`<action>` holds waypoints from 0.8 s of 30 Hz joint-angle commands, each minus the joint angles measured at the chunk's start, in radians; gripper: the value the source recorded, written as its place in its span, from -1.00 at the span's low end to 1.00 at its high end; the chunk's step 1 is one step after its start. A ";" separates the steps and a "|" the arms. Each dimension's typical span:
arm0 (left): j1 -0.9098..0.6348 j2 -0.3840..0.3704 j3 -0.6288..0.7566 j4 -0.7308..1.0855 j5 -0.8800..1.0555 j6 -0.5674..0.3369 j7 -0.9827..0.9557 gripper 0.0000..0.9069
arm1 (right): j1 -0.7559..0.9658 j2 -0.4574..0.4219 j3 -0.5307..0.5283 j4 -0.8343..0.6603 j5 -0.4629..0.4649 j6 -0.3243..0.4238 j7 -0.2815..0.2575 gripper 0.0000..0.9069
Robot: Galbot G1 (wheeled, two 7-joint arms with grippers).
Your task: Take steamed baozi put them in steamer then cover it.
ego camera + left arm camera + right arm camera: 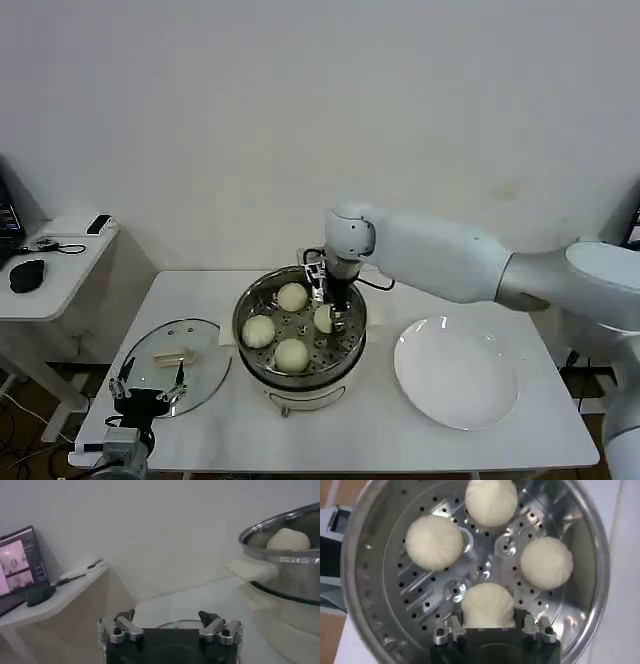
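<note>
The glass lid [205, 375] is lying flat and wide on the tabletop, so my left gripper should next grab it by the narrow pale handle [175, 357] that stands on top.
The steamer [243, 340] stands mid-table with four steamed baozi on its perforated tray [485, 565]: three lie free [491, 501] [434, 542] [546, 562], and the fourth [488, 605] sits between the fingers of my right gripper [491, 621]. That gripper [330, 318] reaches down into the steamer, jaws closed on the baozi. The cover [175, 365], a glass lid with a pale handle, lies flat on the table left of the steamer. My left gripper [150, 381] hovers open at the lid's near edge [175, 622], holding nothing.
A white plate [457, 372] lies right of the steamer. A side table [55, 262] with a mouse and a screen [17, 560] stands to the left. The steamer's wall [285, 560] rises close beside the left gripper [167, 616].
</note>
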 commanded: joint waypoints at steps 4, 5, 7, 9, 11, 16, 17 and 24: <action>-0.005 0.000 0.001 0.003 0.000 0.002 0.002 1.00 | -0.001 -0.029 0.020 0.011 0.029 -0.011 0.021 1.00; -0.008 -0.001 0.000 0.003 0.000 0.003 0.004 1.00 | 0.001 -0.035 0.027 0.016 0.034 -0.013 0.021 1.00; -0.010 -0.001 0.000 0.003 -0.002 0.005 0.008 1.00 | 0.012 -0.058 0.047 0.033 0.047 -0.013 0.020 1.00; -0.013 -0.002 -0.001 0.002 -0.002 0.007 0.012 1.00 | 0.028 -0.090 0.083 0.056 0.064 -0.013 0.016 1.00; -0.012 -0.001 -0.003 -0.001 -0.009 0.010 0.017 1.00 | 0.046 -0.136 0.126 0.077 0.087 0.002 0.005 1.00; -0.008 0.003 -0.010 -0.008 -0.033 0.009 0.023 1.00 | -0.012 -0.244 0.325 0.085 0.125 0.071 0.044 1.00; -0.008 0.004 -0.013 -0.006 -0.041 0.008 0.023 1.00 | -0.040 -0.262 0.409 0.090 0.132 0.076 0.061 1.00; 0.014 0.019 -0.009 0.015 -0.056 -0.022 -0.004 1.00 | -0.251 -0.380 0.841 0.173 0.167 0.193 0.242 1.00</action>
